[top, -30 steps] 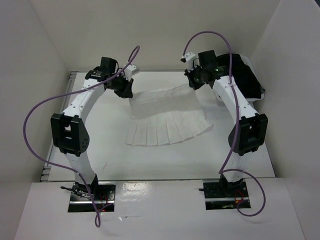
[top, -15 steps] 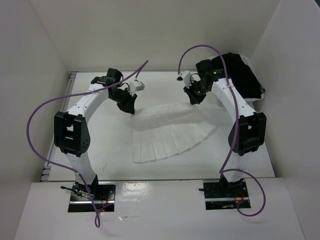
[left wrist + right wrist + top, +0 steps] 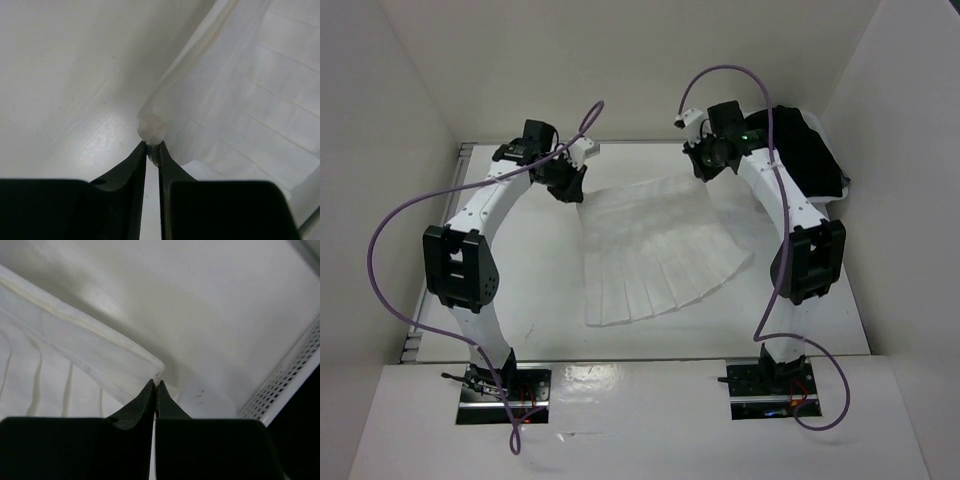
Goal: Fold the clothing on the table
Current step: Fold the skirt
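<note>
The skirt (image 3: 240, 100) is fanned out, so my left gripper should keep holding the waistband corner, which would fall short at the skirt's far side if I opened now. I should lower the gripper about 6 cm and move it about 3 cm to the right first, then let go of the corner.
The clothing (image 3: 655, 255), a white pleated skirt, lies fanned out on the table (image 3: 530, 290), waistband at the far side and flared hem toward the arm bases. My left gripper (image 3: 572, 192) is shut on the waistband's left corner; in the left wrist view the gripper (image 3: 152, 146) pinches a bunched tip of the skirt (image 3: 240, 100). My right gripper (image 3: 703, 172) is shut on the waistband's right corner. The right wrist view has its tips (image 3: 155, 384) closed on the edge of the skirt (image 3: 60, 350). The waistband is stretched between the two grippers.
A black garment (image 3: 810, 145) sits in a white perforated bin (image 3: 285, 380) at the far right, close behind my right arm. A metal rail (image 3: 463, 160) runs along the table's left edge. White walls enclose the table on three sides.
Both grippers, holding the waistband corners, swung toward the near side and then back to the far side. The skirt now lies longer, with its hem closer to the arm bases.
</note>
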Motion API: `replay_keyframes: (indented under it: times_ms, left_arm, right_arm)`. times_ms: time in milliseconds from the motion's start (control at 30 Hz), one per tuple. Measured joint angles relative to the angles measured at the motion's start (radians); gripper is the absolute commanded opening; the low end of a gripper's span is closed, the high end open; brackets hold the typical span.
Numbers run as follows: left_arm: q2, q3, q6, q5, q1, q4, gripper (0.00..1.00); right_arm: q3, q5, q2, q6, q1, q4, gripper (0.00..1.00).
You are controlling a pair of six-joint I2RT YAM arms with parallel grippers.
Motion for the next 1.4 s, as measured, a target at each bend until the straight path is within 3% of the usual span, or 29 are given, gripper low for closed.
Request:
replay_keyframes:
  times_ms: [367,600,767,1067,1267,1367,1400]
  left_arm:
    - [0.021,0.206,-0.121,-0.233,-0.001,0.138,0.00]
    - [0.021,0.205,-0.129,-0.253,-0.004,0.169,0.00]
    - [0.003,0.069,-0.114,-0.241,-0.008,0.164,0.00]
    - [0.000,-0.133,-0.104,-0.245,-0.084,0.185,0.03]
    - [0.000,-0.164,-0.105,-0.306,-0.167,0.221,0.08]
    - [0.000,-0.193,-0.105,-0.338,-0.188,0.249,0.29]
    - [0.000,-0.204,-0.105,-0.344,-0.193,0.256,0.38]
  right_arm:
    - [0.369,0.212,0.176,0.140,0.046,0.137,0.00]
    - [0.475,0.285,0.222,0.186,0.067,0.148,0.00]
    - [0.304,0.327,0.175,0.121,0.106,0.164,0.00]
    - [-0.173,0.402,0.135,-0.001,0.136,0.258,0.00]
    - [-0.263,0.439,0.135,-0.034,0.122,0.323,0.00]
    - [-0.264,0.444,0.135,-0.037,0.112,0.359,0.00]
    - [-0.264,0.445,0.135,-0.038,0.111,0.369,0.06]
